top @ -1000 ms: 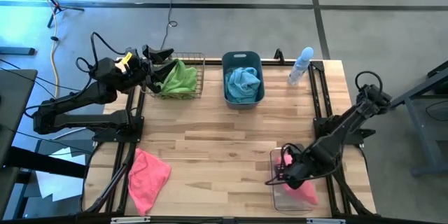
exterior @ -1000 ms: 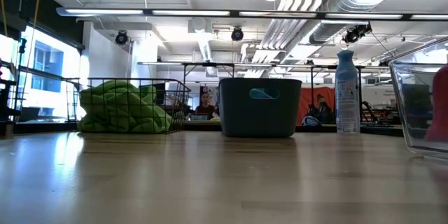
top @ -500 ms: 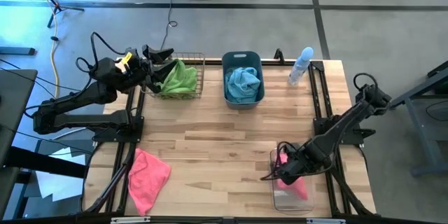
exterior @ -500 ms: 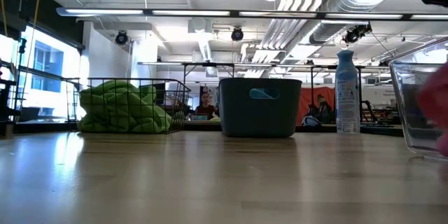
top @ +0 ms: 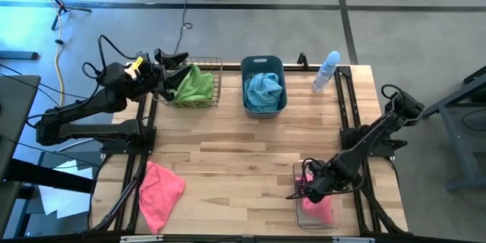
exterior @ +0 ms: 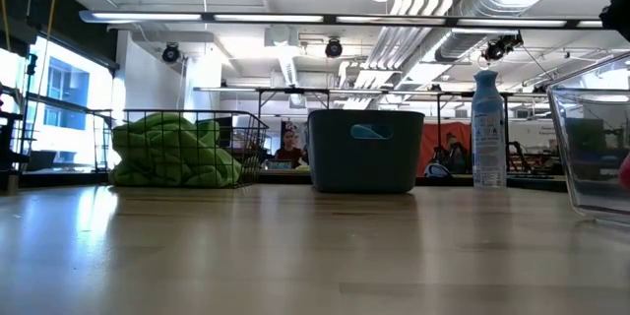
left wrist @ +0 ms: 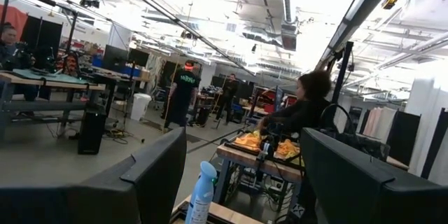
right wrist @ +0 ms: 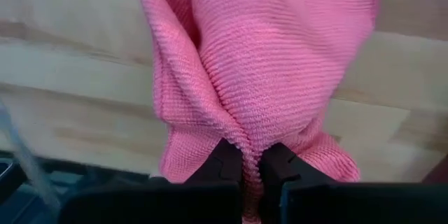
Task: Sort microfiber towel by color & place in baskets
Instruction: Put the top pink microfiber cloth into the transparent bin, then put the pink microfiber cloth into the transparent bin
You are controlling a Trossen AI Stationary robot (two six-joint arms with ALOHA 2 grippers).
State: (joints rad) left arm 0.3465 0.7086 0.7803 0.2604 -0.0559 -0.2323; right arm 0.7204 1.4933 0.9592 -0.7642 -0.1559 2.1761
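My right gripper is ready to open and needs to let go of the pink towel now. The towel's folds are inside the clear bin's rim all round, so the towel would settle inside.
A pink towel (top: 317, 203) hangs from my right gripper (top: 307, 190) into the clear bin (top: 297, 206) near the table's near right corner. That gripper is shut on the towel. A second pink towel (top: 161, 190) lies crumpled on the table near its near left corner. A green towel (top: 194, 83) fills the wire basket (top: 219, 85). A blue towel (top: 263, 91) sits in the slate-blue tub (top: 246, 67). My left gripper (top: 171, 61) waits open at the basket's left side, touching nothing. My right gripper pinches a bunched fold of the pink towel (right wrist: 252, 136) between its two fingers (right wrist: 227, 159), coming from above and pointing down. Several gathered layers run into the pinch. The towel hangs below the fingers inside the clear bin; whether its lower end rests on the bin floor I cannot tell.
A pale blue spray bottle (top: 326, 71) stands at the far right of the table, beside the tub. The basket (exterior: 251, 148), tub (exterior: 364, 153) and bottle (exterior: 487, 128) line the far edge. Bare wood lies across the table's middle.
My right gripper has shifted a little downward over the clear bin, still shut on the pink towel. The towel has moved with it and drawn into a narrower hanging shape; in the low view most of its pink has left the right edge.
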